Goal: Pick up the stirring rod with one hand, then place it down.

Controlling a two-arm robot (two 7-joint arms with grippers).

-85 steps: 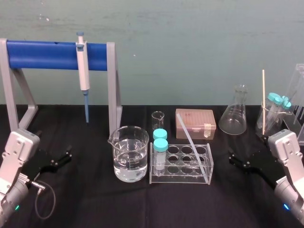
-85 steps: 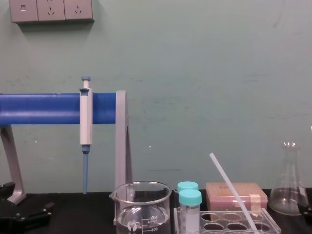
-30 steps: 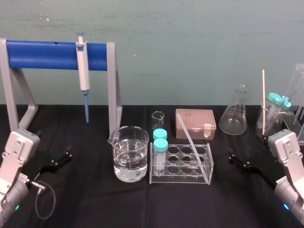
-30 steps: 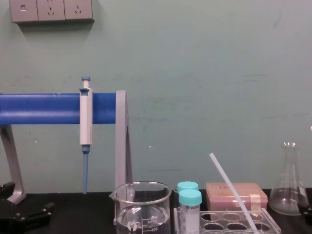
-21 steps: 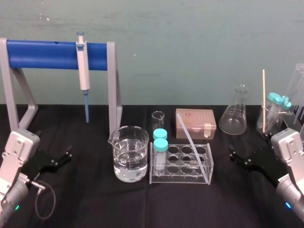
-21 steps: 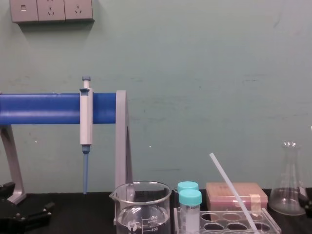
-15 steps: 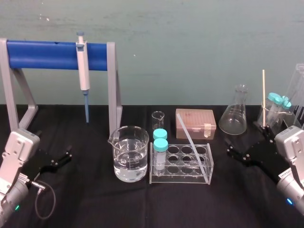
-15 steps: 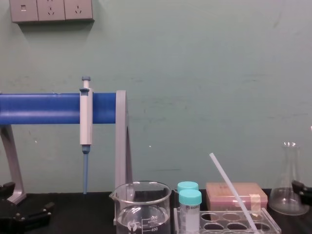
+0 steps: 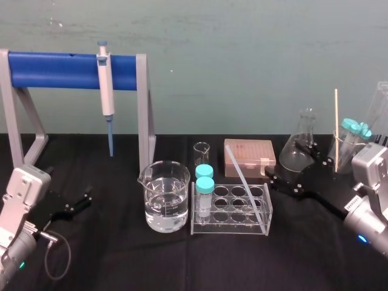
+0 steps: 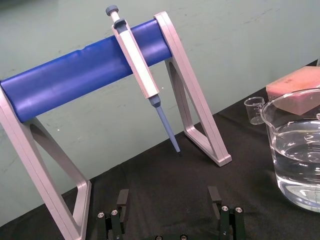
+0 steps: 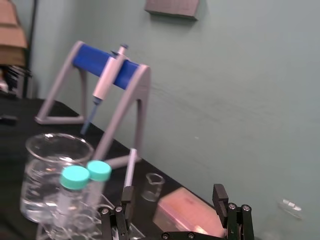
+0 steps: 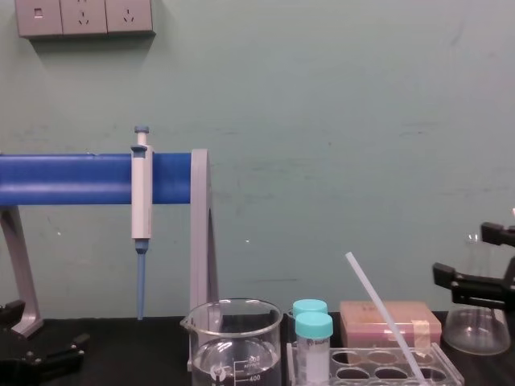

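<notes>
I will next pick up the stirring rod with my right gripper, holding it by its upper part (image 12: 370,288), because the rod's lower end is down inside the tube rack (image 12: 380,367).
The stirring rod (image 9: 245,180) is a thin translucent whitish rod leaning in the clear tube rack (image 9: 233,223), its top tilted to the back left. It also shows in the chest view (image 12: 385,318) and the right wrist view (image 11: 130,167). My right gripper (image 9: 285,162) hovers open just right of the rack, in front of the conical flask, and holds nothing; its jaws (image 12: 460,251) stand wide apart, a little short of the rod (image 11: 172,197). Over the table's left side my left gripper (image 9: 71,200) rests open and empty (image 10: 168,197).
A blue-barred stand (image 9: 60,70) holds a pipette (image 9: 106,91) at back left. A water beaker (image 9: 165,197) and two teal-capped tubes (image 9: 205,188) stand left of the rod. Behind are a small beaker (image 9: 201,151), a pink box (image 9: 250,157) and a flask (image 9: 300,145).
My right gripper has risen from the table's right side and swung left toward the rack and rod, still open. The left arm and the rod have not moved.
</notes>
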